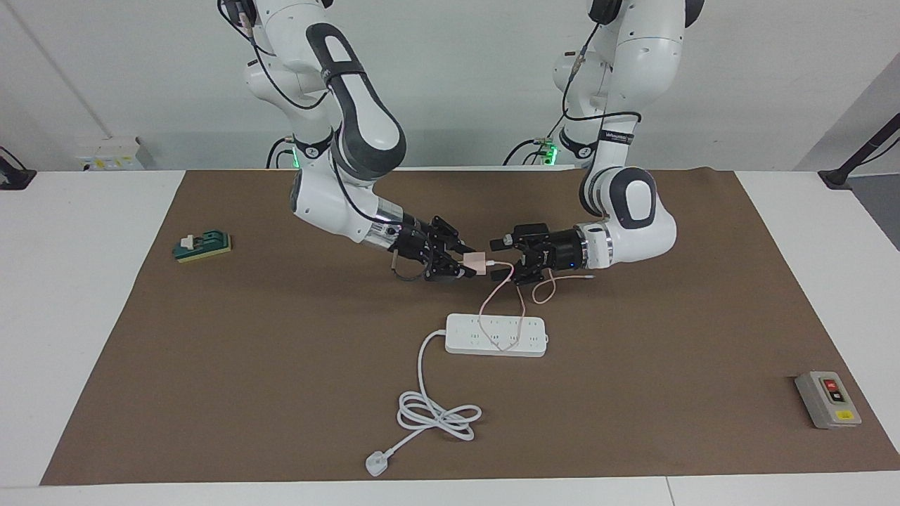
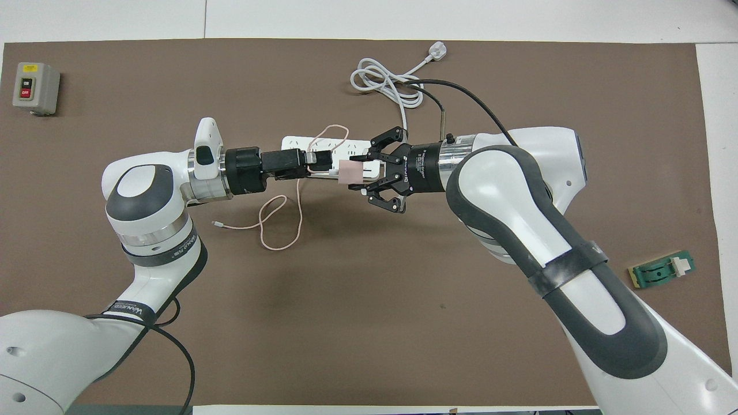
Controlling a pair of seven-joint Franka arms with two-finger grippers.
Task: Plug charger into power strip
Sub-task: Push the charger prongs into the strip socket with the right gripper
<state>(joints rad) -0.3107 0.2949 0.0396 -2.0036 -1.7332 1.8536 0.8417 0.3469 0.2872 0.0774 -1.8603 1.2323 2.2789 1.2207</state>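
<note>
The pale-pink charger needs to go into the white power strip, so my left gripper should next grab it by its cube-shaped body [image 2: 350, 172] to plug it in.
The pale-pink charger [image 1: 478, 263] [image 2: 350, 172] is held in the air between the fingertips of my right gripper [image 1: 470, 265] [image 2: 360, 173], which is shut on it. It hangs over the edge of the white power strip [image 1: 496, 335] [image 2: 294, 141] that is nearer the robots; the strip lies flat at the mat's middle. My left gripper [image 1: 508, 260] [image 2: 326, 162] faces the charger from the cable end, fingers apart, not touching the cube. The thin pink cable [image 1: 545, 288] [image 2: 277, 230] runs from the charger past the left gripper, loops over the strip and trails onto the mat.
The strip's thick white cord coils to a white three-pin plug [image 1: 376, 464] [image 2: 436, 52] at the mat's edge farthest from the robots. A grey button box [image 1: 828, 399] [image 2: 34, 86] sits at the left arm's end, a small green block [image 1: 204, 246] [image 2: 663, 271] at the right arm's end.
</note>
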